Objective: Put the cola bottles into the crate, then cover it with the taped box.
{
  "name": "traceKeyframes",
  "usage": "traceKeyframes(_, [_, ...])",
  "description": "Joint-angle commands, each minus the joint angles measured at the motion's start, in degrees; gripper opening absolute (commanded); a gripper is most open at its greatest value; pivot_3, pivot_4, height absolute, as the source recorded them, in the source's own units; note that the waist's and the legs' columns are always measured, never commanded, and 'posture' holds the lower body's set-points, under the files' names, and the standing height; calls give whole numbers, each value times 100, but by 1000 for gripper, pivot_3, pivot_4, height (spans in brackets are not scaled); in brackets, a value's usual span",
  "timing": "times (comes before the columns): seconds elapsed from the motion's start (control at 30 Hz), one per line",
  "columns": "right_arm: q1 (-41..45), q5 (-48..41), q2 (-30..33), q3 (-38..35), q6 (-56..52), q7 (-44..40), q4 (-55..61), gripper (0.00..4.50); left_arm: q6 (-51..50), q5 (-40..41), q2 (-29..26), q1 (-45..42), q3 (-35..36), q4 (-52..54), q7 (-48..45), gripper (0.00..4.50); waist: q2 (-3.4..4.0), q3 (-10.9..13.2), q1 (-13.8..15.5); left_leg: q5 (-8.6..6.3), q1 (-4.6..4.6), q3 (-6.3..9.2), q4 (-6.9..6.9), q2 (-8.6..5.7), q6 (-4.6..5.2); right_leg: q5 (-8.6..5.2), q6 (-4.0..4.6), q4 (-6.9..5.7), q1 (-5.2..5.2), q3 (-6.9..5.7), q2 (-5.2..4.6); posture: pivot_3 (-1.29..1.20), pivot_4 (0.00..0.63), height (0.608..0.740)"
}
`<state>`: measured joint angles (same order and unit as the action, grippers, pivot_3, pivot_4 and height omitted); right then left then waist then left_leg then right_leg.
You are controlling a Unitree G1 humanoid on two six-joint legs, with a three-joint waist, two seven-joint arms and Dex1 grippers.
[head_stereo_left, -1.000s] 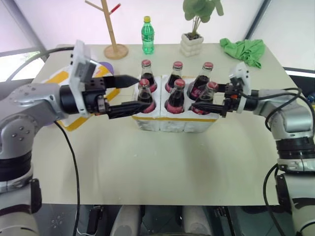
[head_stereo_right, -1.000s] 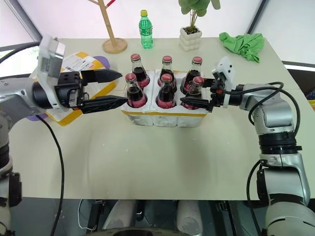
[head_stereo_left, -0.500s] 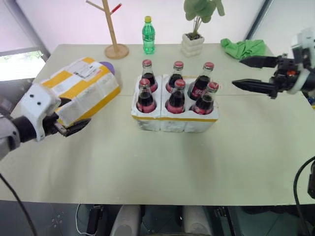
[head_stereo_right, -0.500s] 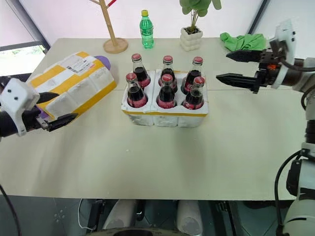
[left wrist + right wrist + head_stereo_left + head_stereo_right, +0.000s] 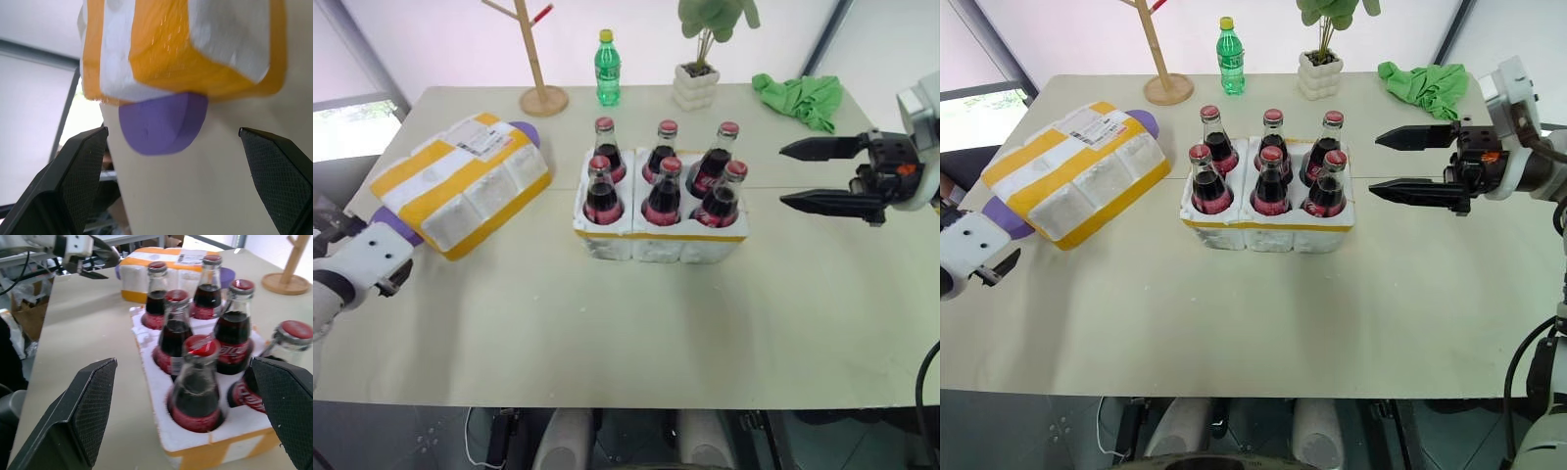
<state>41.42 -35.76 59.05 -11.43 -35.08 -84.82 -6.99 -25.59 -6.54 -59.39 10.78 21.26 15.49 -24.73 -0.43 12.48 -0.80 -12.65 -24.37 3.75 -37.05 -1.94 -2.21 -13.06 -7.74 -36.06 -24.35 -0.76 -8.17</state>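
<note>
The taped box's foam body [image 5: 460, 184] is wider than my open fingers. My left gripper needs to grip the narrow purple end tab [image 5: 397, 225] next.
Six cola bottles [image 5: 661, 181] with red caps stand upright in the wells of the white crate [image 5: 661, 243] at the table's middle. The taped box [image 5: 460, 181], white foam with yellow bands and a label, lies to its left, with a purple handle at each end [image 5: 161, 122]. My left gripper [image 5: 364, 248] hovers open near the table's left edge, pointing at the box's near corner [image 5: 195, 58] and holding nothing. To the right of the crate my right gripper [image 5: 783, 174] is open and empty, its fingers aimed at the bottles [image 5: 195, 377] and clear of them.
Along the far edge stand a wooden branch stand [image 5: 543, 98], a green plastic bottle [image 5: 607, 70] with a yellow cap and a potted plant [image 5: 695, 86]. A green cloth [image 5: 798, 98] lies at the back right. Bare tabletop stretches in front of the crate.
Both grippers have drawn away from the bottles. The left swung left and down to the box's near corner. The right pulled back to the right and stays open.
</note>
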Motion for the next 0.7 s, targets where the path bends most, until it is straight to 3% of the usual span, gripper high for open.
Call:
traceKeyframes(0.03, [16,-272,122,-354,-37,47,324,4450,409,-572,-13,-294,-339,-510,356,4500,-1,-1,2,0,0,-1,-2,0,0,2,2,0,0,1,0,0,150,740])
traceKeyframes(0.33, [-255,-571,95,-611,-174,274,670,4450,1261,-1333,197,-1575,-1483,-2167,797,4500,-6,-4,11,0,0,-12,-3,22,0,21,-11,-2,-8,9,24,0,150,740])
traceKeyframes(0.7, [-371,-691,144,-732,-210,504,765,4450,1890,-1817,529,-2652,-2075,-3935,1499,4500,-8,-6,6,1,19,-30,-10,62,-1,44,17,-9,-9,16,61,0,150,740])
